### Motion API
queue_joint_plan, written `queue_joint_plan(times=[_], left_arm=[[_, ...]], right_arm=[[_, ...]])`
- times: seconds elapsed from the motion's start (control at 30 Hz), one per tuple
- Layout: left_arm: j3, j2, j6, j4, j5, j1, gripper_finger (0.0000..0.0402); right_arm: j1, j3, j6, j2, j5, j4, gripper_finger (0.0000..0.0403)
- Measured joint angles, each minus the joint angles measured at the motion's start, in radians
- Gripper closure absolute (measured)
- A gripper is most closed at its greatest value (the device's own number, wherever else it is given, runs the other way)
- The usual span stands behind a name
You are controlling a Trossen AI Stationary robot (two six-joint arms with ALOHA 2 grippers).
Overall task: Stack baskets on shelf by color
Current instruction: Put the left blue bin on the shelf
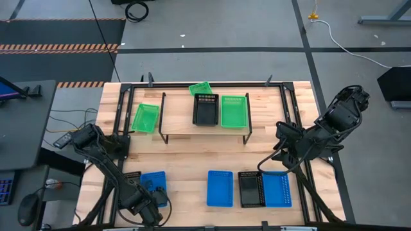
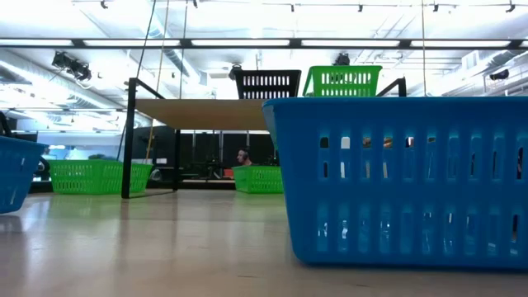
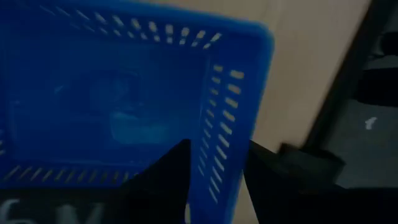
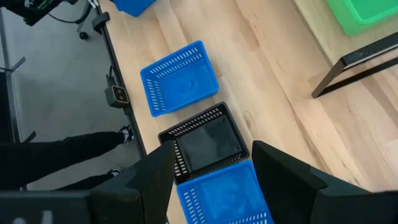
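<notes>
The blue basket needs to be stacked on the shelf by color, so my left gripper will grab it by its slotted side (image 3: 225, 118) next.
The shelf (image 1: 180, 122) carries a black basket (image 1: 205, 109) and a green basket (image 1: 233, 111) side by side on its plank. Another green basket (image 1: 146, 118) rests on the table left of the shelf, and a third (image 1: 200, 88) sits behind it. My left gripper (image 1: 151, 196) is at a blue basket (image 1: 154, 183) near the table's near left corner, with a black basket (image 1: 131, 178) beside it. My right gripper (image 4: 214, 180) hovers open above a black basket (image 4: 208, 144) and a blue basket (image 4: 227, 193) on the near right. My left gripper straddles one side wall (image 3: 221, 155) of the blue basket near a corner, one finger (image 3: 168, 180) inside the basket and the other finger (image 3: 273, 174) outside. The wall is between them, not yet pinched. The basket is not lifted off the table.
One more blue basket (image 1: 219, 188) lies flat on the near middle of the table and fills the low view's foreground (image 2: 396, 181). A black frame (image 1: 122, 122) runs around the tabletop. Bare wood lies between the shelf and the near row of baskets.
</notes>
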Motion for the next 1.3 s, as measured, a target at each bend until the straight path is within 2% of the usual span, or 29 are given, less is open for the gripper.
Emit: queue_joint_plan(times=[0.17, 0.37, 0.43, 0.57, 0.83, 1.0, 1.13, 1.3], left_arm=[[-0.072, 0.000, -0.003, 0.061, 0.064, 0.013, 0.0272], [-0.063, 0.000, 0.024, 0.066, 0.071, 0.078, 0.0385], [-0.038, -0.001, 0.053, 0.058, 0.064, 0.105, 0.0390], [0.079, 0.000, 0.131, -0.060, 0.025, 0.152, 0.0396], [0.397, 0.000, 0.287, -0.466, -0.103, 0.243, 0.0399], [0.550, 0.000, 0.415, -0.669, -0.192, 0.309, 0.0400], [0.612, 0.000, 0.544, -0.767, -0.248, 0.373, 0.0400], [0.614, -0.004, 0.745, -0.787, -0.257, 0.481, 0.0399]], right_arm=[[0.000, 0.000, 0.000, 0.000, 0.003, 0.000, 0.0183], [0.000, 0.000, -0.004, 0.000, 0.004, -0.002, 0.0183], [0.000, 0.000, -0.005, 0.000, 0.004, -0.010, 0.0183], [0.000, 0.000, -0.006, 0.000, 0.004, -0.025, 0.0183], [-0.001, 0.000, -0.008, 0.000, 0.037, -0.032, 0.0183], [-0.001, 0.000, -0.008, 0.000, 0.064, -0.032, 0.0183], [-0.001, 0.000, -0.008, 0.000, 0.083, -0.032, 0.0183], [-0.003, 0.000, -0.002, 0.000, 0.085, -0.032, 0.0183]])
